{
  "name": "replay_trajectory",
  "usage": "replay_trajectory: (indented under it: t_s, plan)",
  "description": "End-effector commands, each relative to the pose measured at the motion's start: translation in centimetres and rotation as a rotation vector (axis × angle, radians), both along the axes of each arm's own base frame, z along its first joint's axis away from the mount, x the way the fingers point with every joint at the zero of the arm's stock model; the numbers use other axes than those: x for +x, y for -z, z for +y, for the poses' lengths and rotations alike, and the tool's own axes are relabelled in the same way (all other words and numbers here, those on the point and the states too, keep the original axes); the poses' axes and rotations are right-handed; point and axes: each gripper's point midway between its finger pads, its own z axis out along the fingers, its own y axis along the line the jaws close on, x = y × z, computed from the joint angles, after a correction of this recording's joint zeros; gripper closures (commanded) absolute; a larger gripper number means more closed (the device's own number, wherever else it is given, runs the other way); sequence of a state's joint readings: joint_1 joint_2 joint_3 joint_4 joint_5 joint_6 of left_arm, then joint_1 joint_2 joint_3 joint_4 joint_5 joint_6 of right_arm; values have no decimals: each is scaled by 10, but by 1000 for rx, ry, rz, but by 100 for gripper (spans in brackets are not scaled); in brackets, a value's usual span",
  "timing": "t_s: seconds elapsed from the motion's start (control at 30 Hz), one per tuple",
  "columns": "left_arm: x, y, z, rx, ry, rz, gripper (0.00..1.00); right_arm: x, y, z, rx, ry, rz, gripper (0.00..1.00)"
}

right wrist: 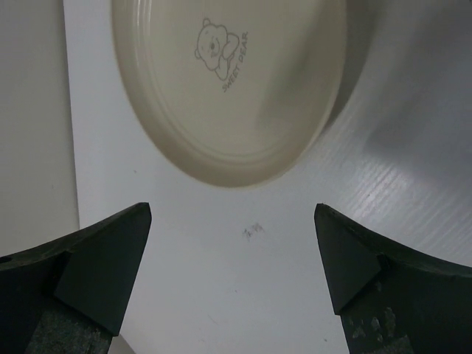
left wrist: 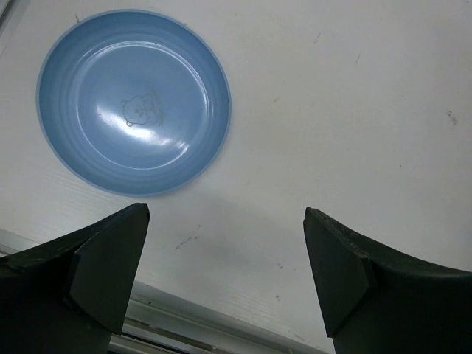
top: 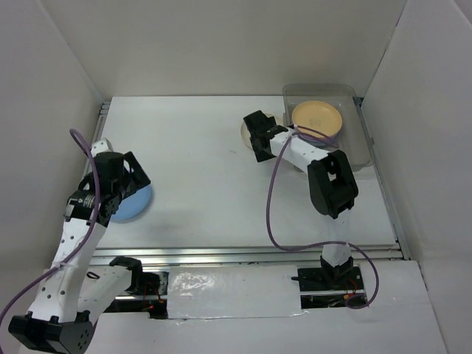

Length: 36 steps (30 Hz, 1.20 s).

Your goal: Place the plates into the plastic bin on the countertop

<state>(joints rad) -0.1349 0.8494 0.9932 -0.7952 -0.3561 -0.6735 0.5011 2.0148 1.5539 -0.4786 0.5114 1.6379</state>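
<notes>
My right gripper will grab the cream plate by its rim facing the bin. The plate's opposite rim then stays free to go into the bin [top: 362,144].
A blue plate [top: 140,203] lies on the white countertop [top: 199,169] at the near left, half under my left arm. In the left wrist view the blue plate [left wrist: 133,99] lies ahead and left of my left gripper [left wrist: 227,212], which is open, empty and above bare countertop. A cream plate [right wrist: 228,81] with a bear print lies just ahead of my open, empty right gripper [right wrist: 232,209]. From above, the right gripper [top: 255,137] hangs over the cream plate [top: 244,132], left of the plastic bin [top: 362,144]. A yellow-orange plate [top: 317,118] lies in the bin.
The cream plate's edge shows in the middle beside the right gripper. White walls close in the left, back and right sides. A metal rail [top: 251,254] runs along the near edge, and also shows in the left wrist view [left wrist: 192,317].
</notes>
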Motion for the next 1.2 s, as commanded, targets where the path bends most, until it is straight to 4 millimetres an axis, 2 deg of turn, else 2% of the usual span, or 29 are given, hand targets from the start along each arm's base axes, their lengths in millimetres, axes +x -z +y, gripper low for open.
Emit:
replay_trajectory:
  t_s: [0.0,0.13,0.33,0.53,0.63,0.73,0.77,0.83,0.87,0.93,0.97,1.0,1.1,1.17]
  plan:
    - [-4,-4,5,61,36,-14,1,16,3,-32,0,142,14,1]
    - [1,-5,3,47,55,-45,1,19,22,-35,56,139,65,2]
    - [6,-1,8,29,63,-35,1,20,40,-40,41,145,124,4]
    - [3,-5,9,23,61,-59,1,23,72,-40,77,118,221,12]
    - [1,-9,10,24,51,-78,1,24,79,-33,59,89,246,24]
    - [1,-11,10,25,51,-86,1,21,82,-29,57,63,241,44]
    - [1,-11,11,26,50,-86,1,24,76,-22,63,40,209,57]
    - [1,-10,11,27,49,-82,1,24,74,-15,75,8,197,67]
    - [1,-11,11,28,48,-84,1,27,70,-10,84,-12,177,75]
    - [0,-12,12,29,45,-85,1,27,65,4,97,-57,159,84]
    - [0,-11,12,29,45,-85,1,32,58,11,101,-89,131,100]
    - [-1,-12,12,30,44,-90,1,32,52,22,100,-121,116,100]
    - [-2,-13,14,34,37,-93,1,44,16,59,128,-241,15,100]
    - [-4,-14,15,36,31,-100,1,53,-24,87,182,-356,-93,100]
